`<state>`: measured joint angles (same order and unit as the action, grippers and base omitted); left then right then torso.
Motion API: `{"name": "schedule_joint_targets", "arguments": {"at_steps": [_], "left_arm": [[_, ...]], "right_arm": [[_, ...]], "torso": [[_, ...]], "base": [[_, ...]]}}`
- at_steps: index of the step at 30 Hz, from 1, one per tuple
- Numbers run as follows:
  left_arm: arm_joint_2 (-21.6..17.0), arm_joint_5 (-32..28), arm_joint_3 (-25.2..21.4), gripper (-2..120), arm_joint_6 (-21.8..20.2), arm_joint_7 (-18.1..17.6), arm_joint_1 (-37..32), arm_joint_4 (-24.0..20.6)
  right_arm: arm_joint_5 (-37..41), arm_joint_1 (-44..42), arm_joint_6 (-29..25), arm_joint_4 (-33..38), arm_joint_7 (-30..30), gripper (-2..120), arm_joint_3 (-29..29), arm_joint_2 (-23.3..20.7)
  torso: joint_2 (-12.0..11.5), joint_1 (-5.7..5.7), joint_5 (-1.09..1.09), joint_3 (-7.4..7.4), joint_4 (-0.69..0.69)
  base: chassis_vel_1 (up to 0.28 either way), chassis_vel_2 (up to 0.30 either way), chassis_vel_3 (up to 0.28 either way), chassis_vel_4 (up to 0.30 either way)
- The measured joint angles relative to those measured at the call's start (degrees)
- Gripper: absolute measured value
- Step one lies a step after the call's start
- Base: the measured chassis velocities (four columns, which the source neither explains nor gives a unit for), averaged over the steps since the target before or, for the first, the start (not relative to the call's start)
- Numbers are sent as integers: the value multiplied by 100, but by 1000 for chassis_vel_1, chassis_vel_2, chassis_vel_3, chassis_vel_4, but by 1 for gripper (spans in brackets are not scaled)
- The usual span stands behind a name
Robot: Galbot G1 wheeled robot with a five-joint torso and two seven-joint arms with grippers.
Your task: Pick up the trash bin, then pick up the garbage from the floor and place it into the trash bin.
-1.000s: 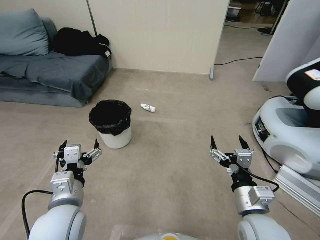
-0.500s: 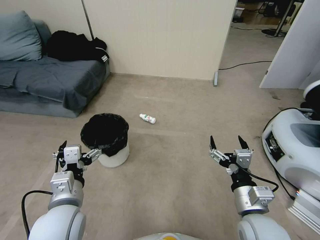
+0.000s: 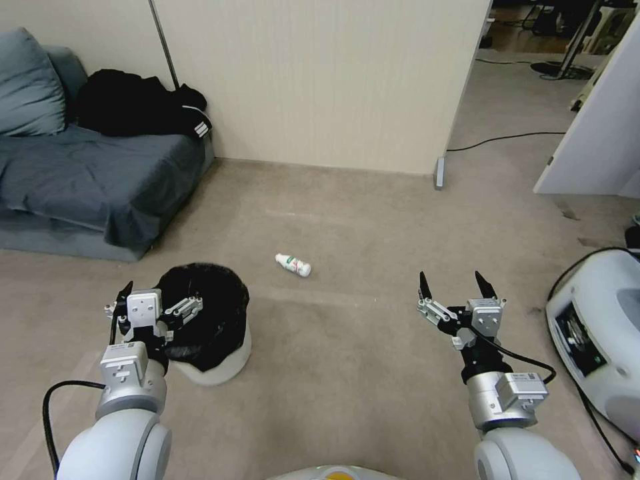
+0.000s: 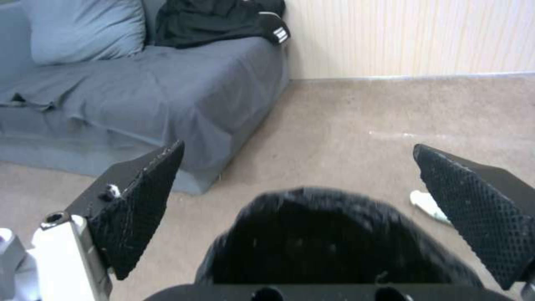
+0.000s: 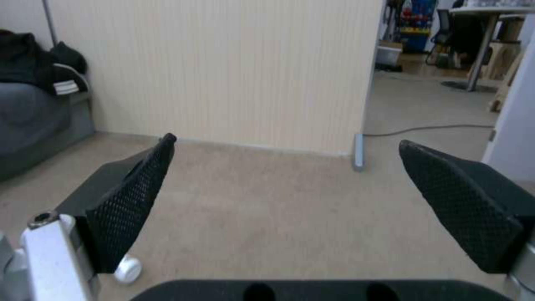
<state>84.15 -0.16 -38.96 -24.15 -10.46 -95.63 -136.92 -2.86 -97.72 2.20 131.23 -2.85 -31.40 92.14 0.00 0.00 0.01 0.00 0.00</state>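
Observation:
I need to take hold of the trash bin by its thin bag-covered rim (image 3: 163, 281) with my left gripper next, because the trash bin's round opening is far wider than my gripper's fingers can spread.
The trash bin (image 3: 223, 363), a small white bucket lined with a black bag (image 4: 329, 246), stands on the floor (image 3: 347, 373) at my lower left. My left gripper (image 3: 160, 295) hovers open over the bin's near left rim, with nothing between its fingers (image 4: 145, 200). One piece of garbage, a small white bottle (image 3: 293, 265) with a red and green label, lies on the carpet beyond the bin; the same bottle (image 4: 429, 205) shows past my left fingertip. My right gripper (image 3: 451, 280) is held open above bare carpet at the lower right, its fingers (image 5: 128, 209) wide apart.
A grey sofa (image 3: 87, 180) with a black jacket (image 3: 133, 107) stands at the back left. A beige partition wall (image 3: 320, 80) closes the back, with a doorway and a cable (image 3: 507, 140) to its right. Another white robot's base (image 3: 600, 333) sits at the right edge.
The whole view has shifted as I drove forward: the bin and bottle now sit closer, the bin under my left gripper. Both arms kept their pose, grippers still open.

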Motion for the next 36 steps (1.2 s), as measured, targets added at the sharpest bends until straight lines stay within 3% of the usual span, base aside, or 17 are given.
{"name": "schedule_joint_targets", "arguments": {"at_steps": [6, 15, 27, 31, 34, 36], "left_arm": [[2, -5, -7, 100, -5, -11, 9, 8], [3, -33, -48, 100, -25, -50, 23, 15], [-16, -161, -277, 100, -378, -331, 176, 120], [-30, -217, -368, 100, -589, -397, 237, 208], [-74, -512, -519, 100, -1206, -769, 470, 497], [-88, -565, -549, 100, -1294, -783, 520, 565]], "right_arm": [[30, 71, -228, -79, 52, 99, -16, -1], [40, 69, -262, -95, 26, 99, -10, 0], [39, -6, -372, -123, -13, 99, -29, 0], [38, -23, -381, -123, -13, 99, -40, 0], [38, -41, -379, -118, -41, 99, -39, 0], [38, -45, -379, -119, -47, 99, -39, 0]], "torso": [[0, 0, -1, 1, 0], [0, -1, -1, 0, 0], [0, 0, -1, 0, 0], [0, 0, -1, 0, 0], [0, 0, -1, 0, 0], [0, 0, -1, 0, 0]], "base": [[-165, 141, 146, -152], [8, -7, -6, 9], [0, 0, 0, 0], [0, 0, 0, 0], [0, 0, 0, 0], [0, 0, 0, 0]]}}
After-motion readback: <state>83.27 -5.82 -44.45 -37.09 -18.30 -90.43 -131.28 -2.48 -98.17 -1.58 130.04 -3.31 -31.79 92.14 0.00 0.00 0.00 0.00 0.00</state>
